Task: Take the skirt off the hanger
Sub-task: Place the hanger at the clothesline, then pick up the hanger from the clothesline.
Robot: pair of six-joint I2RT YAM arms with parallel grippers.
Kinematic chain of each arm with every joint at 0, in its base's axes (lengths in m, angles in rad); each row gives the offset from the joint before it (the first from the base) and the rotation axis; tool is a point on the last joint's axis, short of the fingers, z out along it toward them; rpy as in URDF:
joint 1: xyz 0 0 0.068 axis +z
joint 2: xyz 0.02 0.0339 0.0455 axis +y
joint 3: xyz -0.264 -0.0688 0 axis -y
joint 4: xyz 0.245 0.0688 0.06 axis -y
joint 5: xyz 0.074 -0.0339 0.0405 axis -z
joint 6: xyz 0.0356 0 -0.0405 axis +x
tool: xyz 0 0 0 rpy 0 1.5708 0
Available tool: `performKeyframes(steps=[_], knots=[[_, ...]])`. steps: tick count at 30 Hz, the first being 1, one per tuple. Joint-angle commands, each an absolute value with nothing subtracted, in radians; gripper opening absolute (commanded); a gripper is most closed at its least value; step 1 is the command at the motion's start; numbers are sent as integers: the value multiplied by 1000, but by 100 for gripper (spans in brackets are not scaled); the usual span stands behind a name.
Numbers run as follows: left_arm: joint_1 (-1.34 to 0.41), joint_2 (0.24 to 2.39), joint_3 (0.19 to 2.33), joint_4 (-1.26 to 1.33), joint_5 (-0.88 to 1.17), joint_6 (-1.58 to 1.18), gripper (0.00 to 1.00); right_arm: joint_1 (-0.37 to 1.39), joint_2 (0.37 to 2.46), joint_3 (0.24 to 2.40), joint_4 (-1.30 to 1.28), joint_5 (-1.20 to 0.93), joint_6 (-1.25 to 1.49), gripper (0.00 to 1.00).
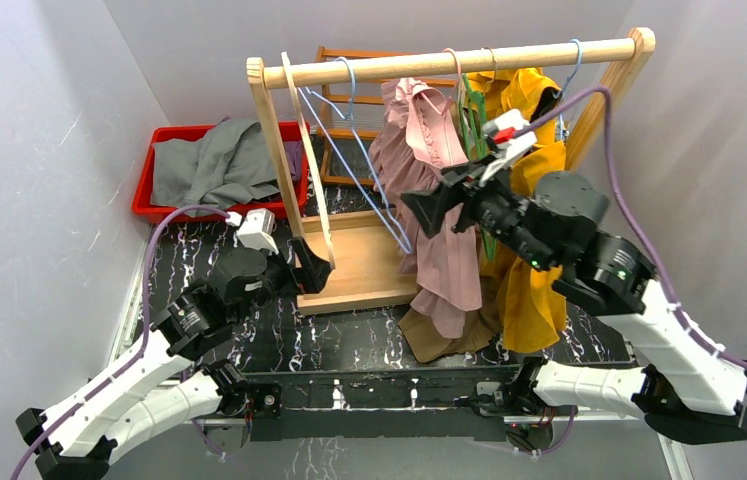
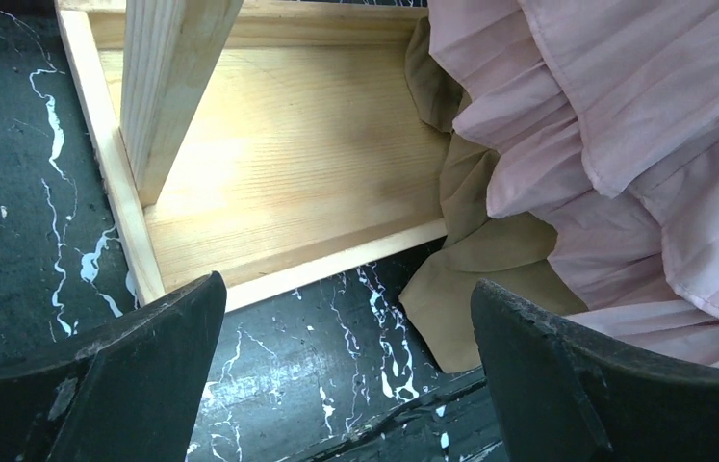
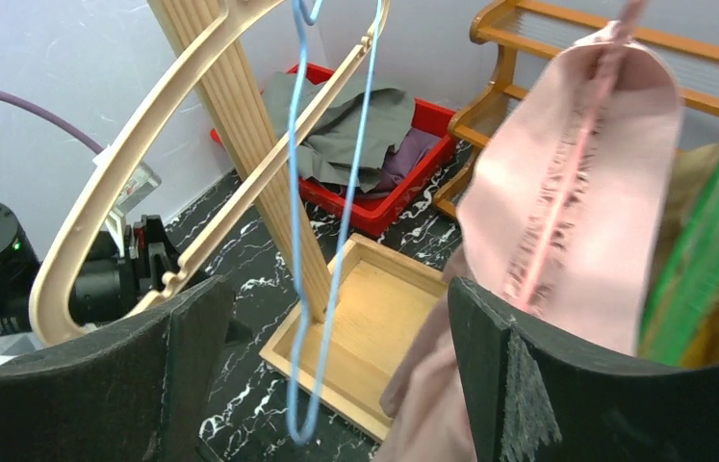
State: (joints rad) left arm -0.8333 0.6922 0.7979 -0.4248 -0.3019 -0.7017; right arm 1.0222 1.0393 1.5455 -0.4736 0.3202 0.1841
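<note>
Next, my right gripper reaches the pink hanger and grips its near arm, which leaves the hook and waistband free to remove the skirt.
The pink pleated skirt (image 1: 441, 255) hangs from a pink hanger (image 1: 452, 62) on the wooden rail (image 1: 509, 58); its hem reaches the table over a tan cloth (image 1: 446, 338). My right gripper (image 1: 417, 212) is raised beside the skirt's upper part, open. In the right wrist view the skirt's waistband (image 3: 625, 221) sits just past the right finger (image 3: 528, 385), and nothing lies between the jaws of the right gripper (image 3: 336, 298). My left gripper (image 1: 314, 270) is low by the rack's base and open. In its wrist view, that gripper (image 2: 347, 289) is over the edge of the wooden tray, with the skirt's hem (image 2: 625, 115) to the right.
A beige wooden hanger (image 1: 309, 150) and an empty blue wire hanger (image 1: 354, 150) hang left of the skirt. A green hanger (image 1: 471, 120) and a yellow garment (image 1: 529, 290) hang to its right. The rack stands in a wooden tray (image 1: 364, 265). A red bin (image 1: 144, 200) of grey clothes sits back left.
</note>
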Motion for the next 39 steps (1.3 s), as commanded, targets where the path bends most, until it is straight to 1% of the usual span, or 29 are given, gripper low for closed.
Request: performKeyframes(steps=[1, 3, 6, 9, 13, 15, 18, 23, 31, 34, 37, 39], knots=[[-836, 695, 856, -469, -347, -677, 98, 1025, 996, 1602, -560, 358, 158, 92], [-836, 693, 855, -479, -356, -678, 98, 1024, 984, 1618, -571, 391, 158, 92], [-836, 696, 858, -486, -359, -679, 98, 1025, 999, 1643, -579, 445, 169, 86], [-836, 702, 863, -485, -352, -682, 98, 1024, 1029, 1660, -579, 504, 176, 83], [-835, 691, 865, -484, -341, -692, 98, 1024, 1066, 1676, -572, 644, 200, 73], [-836, 677, 859, -479, -340, -694, 98, 1024, 1086, 1684, -548, 660, 190, 71], [-836, 656, 853, -479, -343, -687, 98, 1025, 1134, 1705, -522, 677, 185, 63], [-835, 628, 848, -500, -365, -657, 98, 1025, 1227, 1764, -544, 793, 178, 55], [-836, 646, 848, -515, -360, -633, 98, 1025, 1304, 1783, -484, 939, 180, 46], [-836, 641, 832, -495, -338, -625, 98, 1024, 1353, 1816, -453, 1022, 151, 38], [-835, 646, 834, -506, -333, -619, 98, 1025, 1411, 1868, -441, 1080, 105, 39], [-836, 642, 839, -518, -339, -618, 98, 1023, 1423, 1858, -401, 1096, 77, 40]])
